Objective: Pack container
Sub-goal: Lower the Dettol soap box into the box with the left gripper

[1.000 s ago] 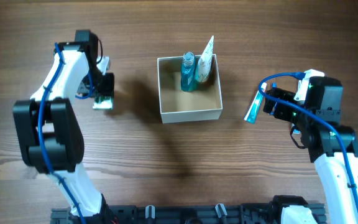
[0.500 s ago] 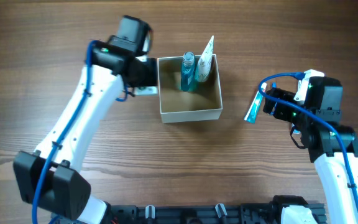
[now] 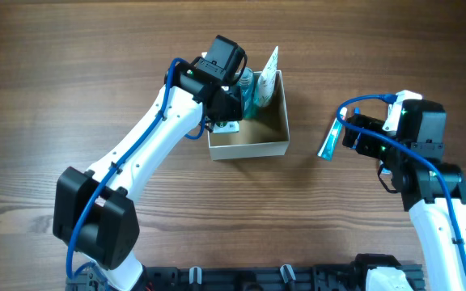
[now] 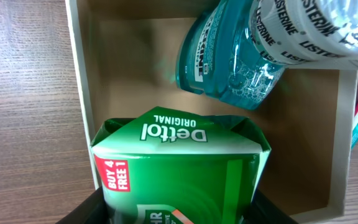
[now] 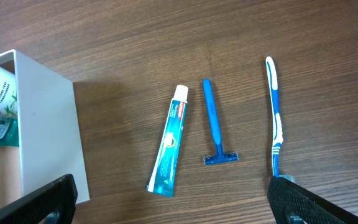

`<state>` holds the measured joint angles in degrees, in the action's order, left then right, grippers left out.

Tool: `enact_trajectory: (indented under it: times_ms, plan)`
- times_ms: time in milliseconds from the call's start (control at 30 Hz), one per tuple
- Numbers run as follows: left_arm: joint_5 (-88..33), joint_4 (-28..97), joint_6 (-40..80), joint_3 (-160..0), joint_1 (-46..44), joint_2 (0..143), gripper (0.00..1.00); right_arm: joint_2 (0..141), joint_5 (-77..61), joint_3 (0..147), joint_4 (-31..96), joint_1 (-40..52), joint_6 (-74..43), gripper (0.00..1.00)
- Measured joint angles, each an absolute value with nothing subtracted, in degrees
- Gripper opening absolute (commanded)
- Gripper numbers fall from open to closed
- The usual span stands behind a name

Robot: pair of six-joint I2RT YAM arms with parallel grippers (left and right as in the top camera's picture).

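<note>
The container's open tan bottom is below the Dettol carton (image 4: 179, 162), so the carton would end up inside the container. My left gripper needs to open now.
The container (image 3: 249, 149), a cream-white open box, stands at the table's middle; its tan floor shows in the left wrist view (image 4: 135, 68). A blue mouthwash bottle (image 4: 241, 56) and a white tube (image 3: 269, 78) lean in its far side. My left gripper (image 3: 225, 113) is shut on a green-and-white Dettol carton (image 4: 179, 162) and holds it over the box's left part. My right gripper (image 3: 342, 133) is open and empty above a blue toothpaste tube (image 5: 169, 149), right of the box.
A blue razor (image 5: 215, 127) and a blue-white toothbrush (image 5: 275, 118) lie on the wood beside the toothpaste tube. The container's white right wall (image 5: 45, 124) is close to the left of them. In the overhead view the right arm hides them.
My left arm has swung from the table's left side to over the container, carrying the green carton. The right arm has not moved.
</note>
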<state>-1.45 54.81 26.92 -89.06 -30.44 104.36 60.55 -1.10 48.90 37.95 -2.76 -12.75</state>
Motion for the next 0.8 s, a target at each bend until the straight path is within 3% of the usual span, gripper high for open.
enact_trajectory:
  times_ms: [200, 267, 467, 533, 667, 800]
  plan:
    - [-1.4, 54.8, 27.0, -89.0, -30.4, 104.4, 0.35, 60.5, -1.1, 48.9, 38.0, -2.8, -12.8, 1.00]
    - [-1.4, 54.8, 27.0, -89.0, -30.4, 104.4, 0.44, 60.5, -1.1, 48.9, 38.0, -2.8, -12.8, 1.00]
    - [-1.5, 54.8, 26.9, -89.1, -30.4, 104.4, 0.45, 60.6, -1.1, 48.9, 38.1, -2.8, -12.8, 1.00]
    - [-1.4, 54.8, 27.0, -89.0, -30.4, 104.4, 0.51, 60.6, -1.1, 48.9, 38.2, -2.8, -12.8, 1.00]
    - [-1.4, 54.8, 27.1, -89.1, -30.4, 104.4, 0.51, 60.6, -1.1, 48.9, 38.2, -2.8, -12.8, 1.00]
    - [-1.4, 54.8, 27.1, -89.0, -30.4, 104.4, 0.57, 60.6, -1.1, 48.9, 38.2, -2.8, -12.8, 1.00]
